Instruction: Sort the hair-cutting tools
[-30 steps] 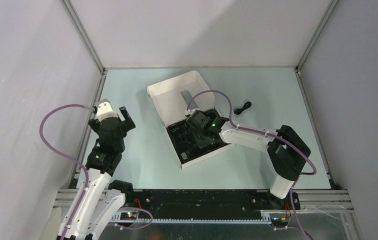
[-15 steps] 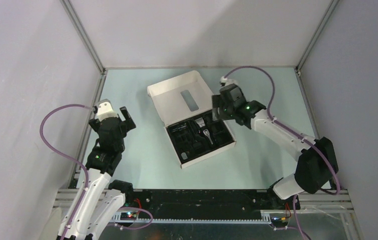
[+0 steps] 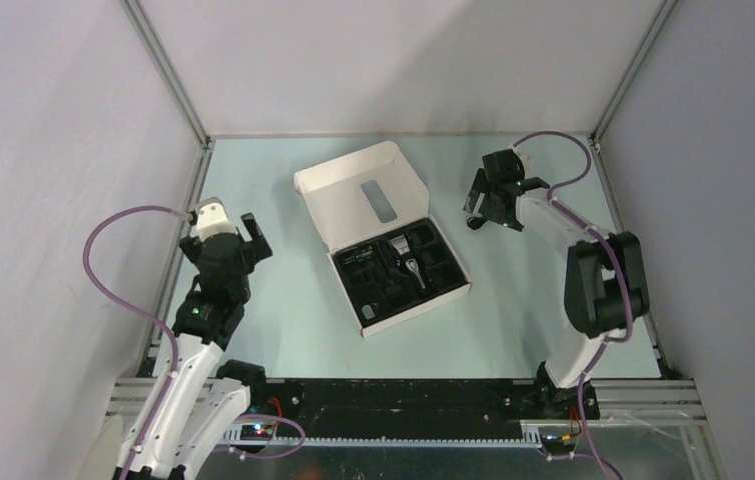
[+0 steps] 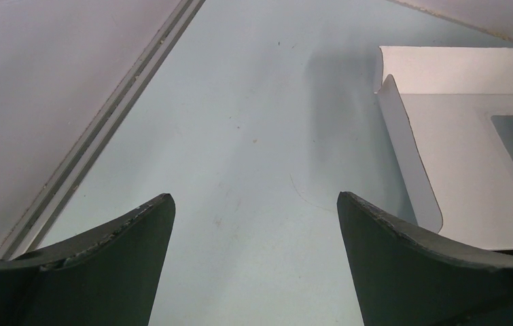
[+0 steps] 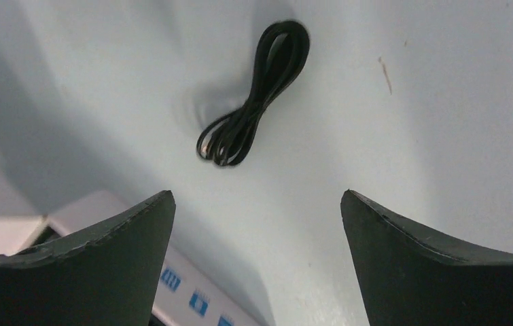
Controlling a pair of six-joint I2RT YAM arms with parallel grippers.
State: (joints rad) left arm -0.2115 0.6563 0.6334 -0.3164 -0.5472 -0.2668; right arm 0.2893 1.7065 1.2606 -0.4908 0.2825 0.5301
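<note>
The coiled black cable is next for my right gripper, which needs to grab it across its narrow bound middle (image 3: pixel 481 219). The cable's loops will then stay bundled to fit the tray (image 3: pixel 450 280).
The white cardboard box (image 3: pixel 358 195) lies open mid-table, its black tray (image 3: pixel 450 280) towards me. A slim silver-and-black clipper (image 3: pixel 410 266) rests in the tray among dark attachments (image 3: pixel 365 270) that barely stand out from it. My right gripper (image 3: pixel 481 203) (image 5: pixel 255 197) hangs open and empty at the back right, right of the box. It is just above a coiled black cable (image 5: pixel 257 102) on the table. At the left my left gripper (image 3: pixel 233 230) (image 4: pixel 253 198) stands open over bare table with nothing between its fingers.
The box lid (image 4: pixel 471 170) reaches into the right of the left wrist view. A box corner with blue print (image 5: pixel 192 295) shows low in the right wrist view. A metal rail (image 4: pixel 104 129) runs along the left wall, and grey walls close the table in.
My right arm has lifted out of the tray and swung to the back right, over the cable, opening its jaws on the way. The left arm has not moved.
</note>
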